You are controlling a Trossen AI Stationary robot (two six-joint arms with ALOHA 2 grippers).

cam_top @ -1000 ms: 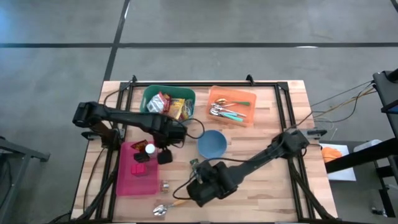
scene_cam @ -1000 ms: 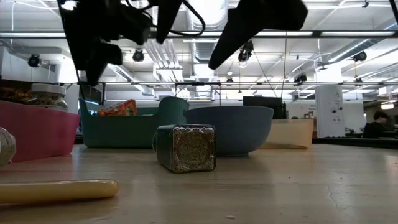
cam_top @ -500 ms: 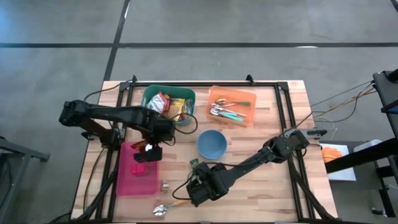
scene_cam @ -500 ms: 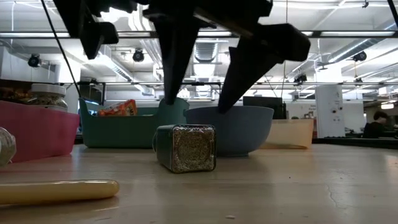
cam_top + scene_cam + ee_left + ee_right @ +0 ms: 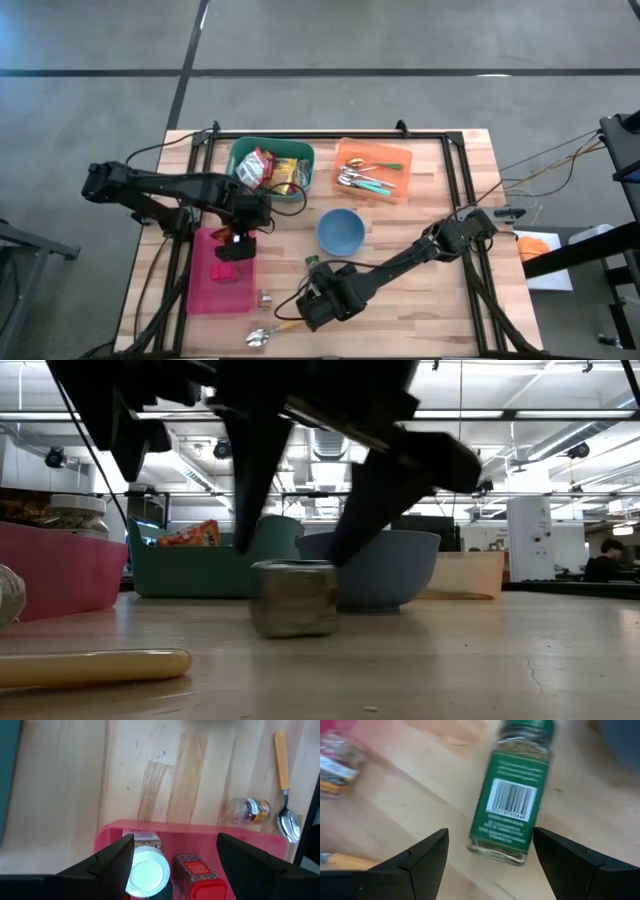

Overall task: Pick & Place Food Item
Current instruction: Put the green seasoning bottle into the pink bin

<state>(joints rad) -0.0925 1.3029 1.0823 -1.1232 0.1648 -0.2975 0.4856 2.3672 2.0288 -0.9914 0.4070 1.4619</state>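
My right gripper needs to grab the spice jar by its labelled body (image 5: 509,807) next, so that the spice jar's green cap (image 5: 532,725) stays free for my left gripper to take.
A green spice jar (image 5: 515,795) lies on its side on the wooden table (image 5: 420,300), in front of the blue bowl (image 5: 340,232). It also shows as the jar (image 5: 293,598) in the low view. My right gripper (image 5: 490,837) hangs open over it, one finger on each long side. My left gripper (image 5: 175,840) is open above the pink bin (image 5: 200,827) and holds nothing. In that bin stand a white-lidded jar (image 5: 147,872) and a red-capped jar (image 5: 197,875). From above, my left gripper (image 5: 240,242) is at the bin's far end and my right gripper (image 5: 316,277) at the table's near middle. My right gripper comes from above, slanting down, with its fingers along the spice jar's two long sides. In the low view its fingertips (image 5: 250,530) reach down to the jar's upper edges (image 5: 262,567). I cannot tell whether they touch it.
A green bin (image 5: 272,168) of snack packets and an orange tray (image 5: 373,170) of cutlery stand at the far edge. A small clear jar (image 5: 266,297) and a yellow-handled spoon (image 5: 270,332) lie near the front edge, left of my right gripper.
My left gripper has drawn back toward the table's left edge, from beside the blue bowl to above the pink bin, and tipped somewhat. My right gripper has sunk toward the spice jar, its fingers now coming down on either side of it.
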